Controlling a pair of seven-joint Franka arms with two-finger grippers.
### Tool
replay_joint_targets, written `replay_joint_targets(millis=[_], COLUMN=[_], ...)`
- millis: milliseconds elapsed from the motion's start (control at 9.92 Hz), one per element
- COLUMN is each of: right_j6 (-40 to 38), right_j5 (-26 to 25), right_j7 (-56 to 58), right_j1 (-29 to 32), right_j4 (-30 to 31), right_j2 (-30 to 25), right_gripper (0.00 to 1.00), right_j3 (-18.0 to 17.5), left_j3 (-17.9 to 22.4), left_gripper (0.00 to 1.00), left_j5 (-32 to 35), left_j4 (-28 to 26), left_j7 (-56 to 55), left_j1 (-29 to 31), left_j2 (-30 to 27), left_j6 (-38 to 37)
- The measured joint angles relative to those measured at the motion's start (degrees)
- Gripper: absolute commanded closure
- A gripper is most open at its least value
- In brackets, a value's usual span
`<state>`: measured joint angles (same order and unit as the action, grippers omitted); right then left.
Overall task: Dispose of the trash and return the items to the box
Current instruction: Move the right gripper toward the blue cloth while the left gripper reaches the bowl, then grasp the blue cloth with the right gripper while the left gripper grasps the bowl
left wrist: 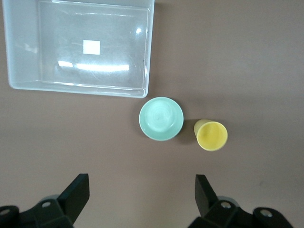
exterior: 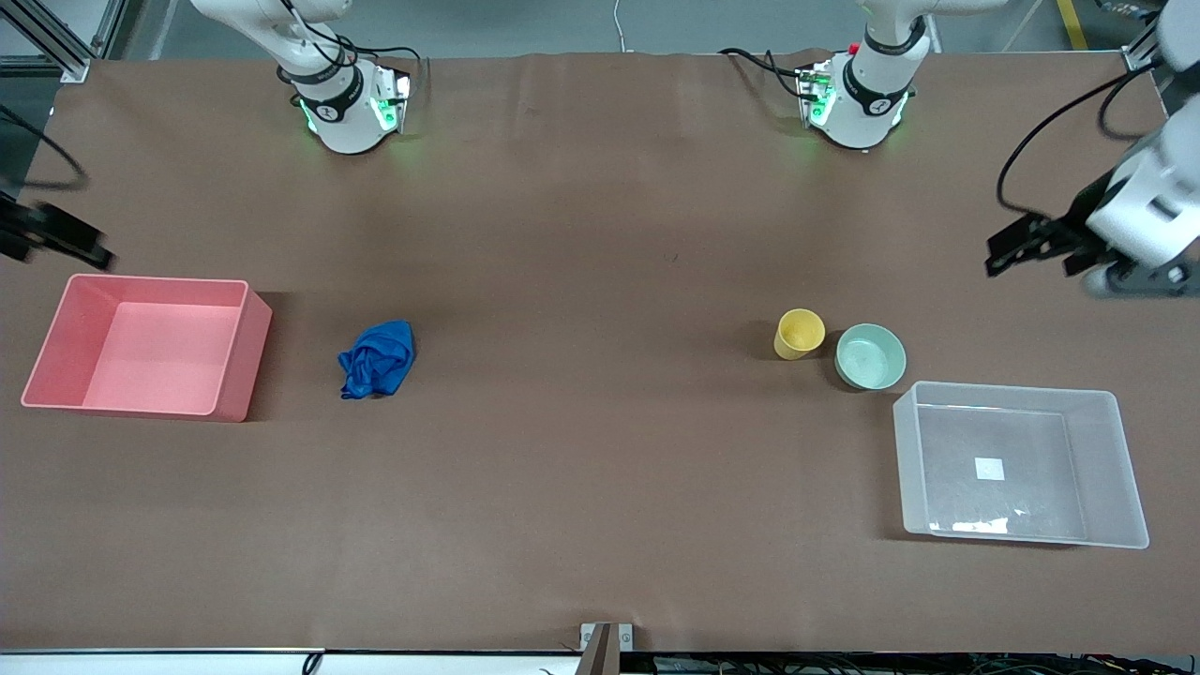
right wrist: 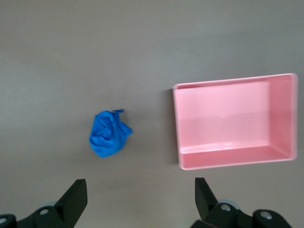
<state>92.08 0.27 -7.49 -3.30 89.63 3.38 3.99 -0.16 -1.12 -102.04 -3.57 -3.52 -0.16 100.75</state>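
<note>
Next, my right gripper grabs the blue cloth wad [exterior: 377,359] by its bunched folds. Then my right gripper drops that trash into the pink bin.
The blue cloth wad [exterior: 377,359] lies on the brown table beside the pink bin; it also shows in the right wrist view [right wrist: 109,133]. The yellow cup [exterior: 799,334] and the mint-green bowl [exterior: 871,356] stand upright side by side, just farther from the front camera than the clear tub [exterior: 1017,464], which is empty with a white label. The left wrist view shows the cup [left wrist: 212,135], the bowl [left wrist: 161,118] and the tub [left wrist: 28,85]. My left gripper [exterior: 1008,246] [left wrist: 142,190] is open and empty, high over the left arm's end of the table. My right gripper [exterior: 89,246] [right wrist: 141,190] is open and empty, high over the right arm's end.
An empty pink rectangular bin [exterior: 150,345] [right wrist: 232,121] stands at the right arm's end of the table. The two arm bases [exterior: 347,103] [exterior: 858,98] stand along the table edge farthest from the front camera.
</note>
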Motion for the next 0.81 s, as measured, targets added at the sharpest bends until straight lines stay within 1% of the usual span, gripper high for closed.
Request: replay_joint_targets(millis=[101, 202, 403, 504, 605, 706, 807], right_j6=[4.22, 9.55, 23.94, 29.82, 33.35, 35.55, 37.93], right_j5=[-0.02, -0.04, -0.04, -0.04, -0.04, -0.04, -0.04], right_j7=[-2.5, -3.28, -3.28, -3.28, -3.29, -3.3, -3.33], right_j1=[-3.05, -4.62, -5.82, -6.71, -7.89, -9.11, -10.18], right_j4=[3.03, 7.03, 17.62, 22.29, 25.03, 26.07, 26.46], right_j2=[2.97, 5.95, 9.88, 11.74, 13.71, 15.69, 17.65], right_gripper=[0.0, 0.0, 0.0, 0.0, 0.0, 0.0, 0.0], right_j3=[-0.2, -0.24, -0.22, -0.22, -0.23, -0.23, -0.22], left_j3=[0.11, 0.38, 1.59, 1.98, 2.04, 2.04, 2.02], left_gripper=[0.02, 0.02, 0.02, 0.02, 0.02, 0.02, 0.02], left_j5=[0.01, 0.01, 0.02, 0.02, 0.02, 0.02, 0.02], left_j4=[-5.47, -11.28, -22.59, -27.63, -31.46, -33.32, -33.83], left_j7=[0.0, 0.0, 0.0, 0.0, 0.0, 0.0, 0.0], left_j1=[0.01, 0.03, 0.08, 0.09, 0.09, 0.08, 0.07], left_j2=[0.17, 0.27, 0.4, 0.85, 2.32, 4.89, 8.01], left_j6=[6.17, 12.74, 26.64, 34.18, 40.23, 44.38, 47.54])
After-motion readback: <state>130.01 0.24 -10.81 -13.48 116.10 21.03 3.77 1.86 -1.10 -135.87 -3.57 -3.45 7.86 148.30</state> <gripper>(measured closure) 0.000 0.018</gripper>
